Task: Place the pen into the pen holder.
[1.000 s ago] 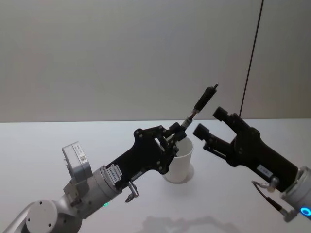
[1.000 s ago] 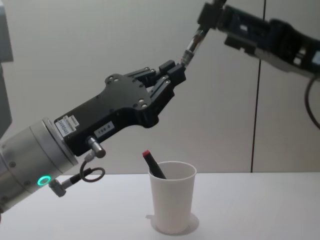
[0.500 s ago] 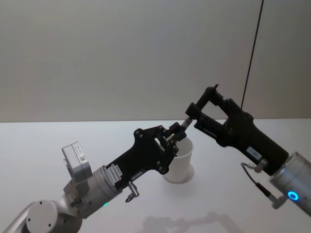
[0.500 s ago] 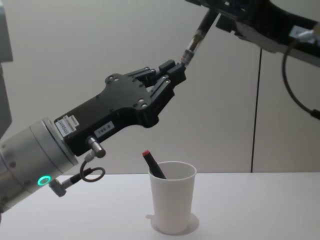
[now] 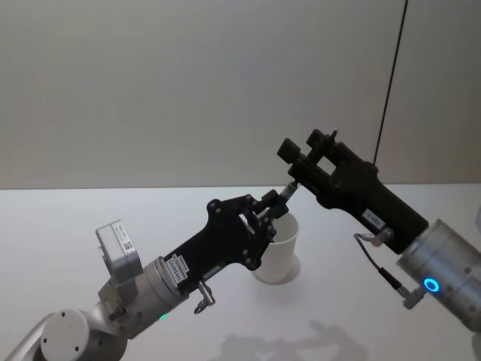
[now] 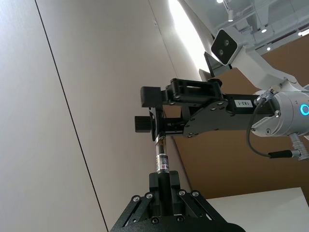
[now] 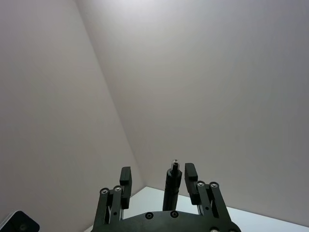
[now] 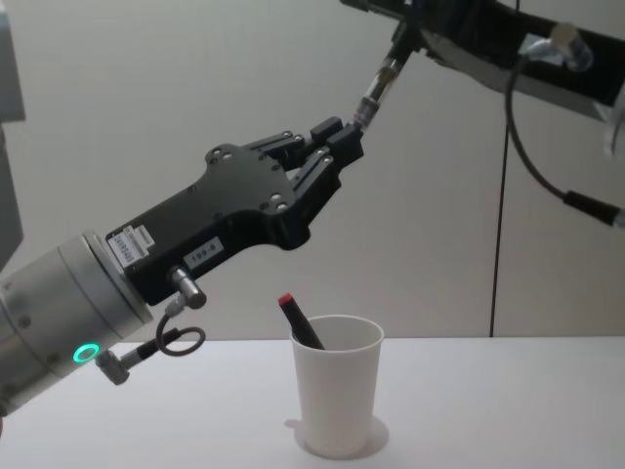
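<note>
My left gripper's shut fingers cover the pen's lower end, so next my right gripper needs to grab the pen by its loose upper end.
The pen, a slim dark one with a metal band, slants upward above the pen holder. My left gripper is shut on its lower end. The right gripper stands open around the pen's upper end. In the right wrist view the pen rises between the two fingers with a gap on each side. The left wrist view shows the right gripper straddling the pen's tip. The pen holder, a white paper cup, stands on the table below the left gripper.
A second pen with a red cap leans inside the cup. The white table stretches to both sides of the cup. A plain grey wall with a dark vertical seam stands behind.
My right gripper has swung in toward the left gripper and now straddles the pen's upper end. The left gripper and the pen have stayed in place.
</note>
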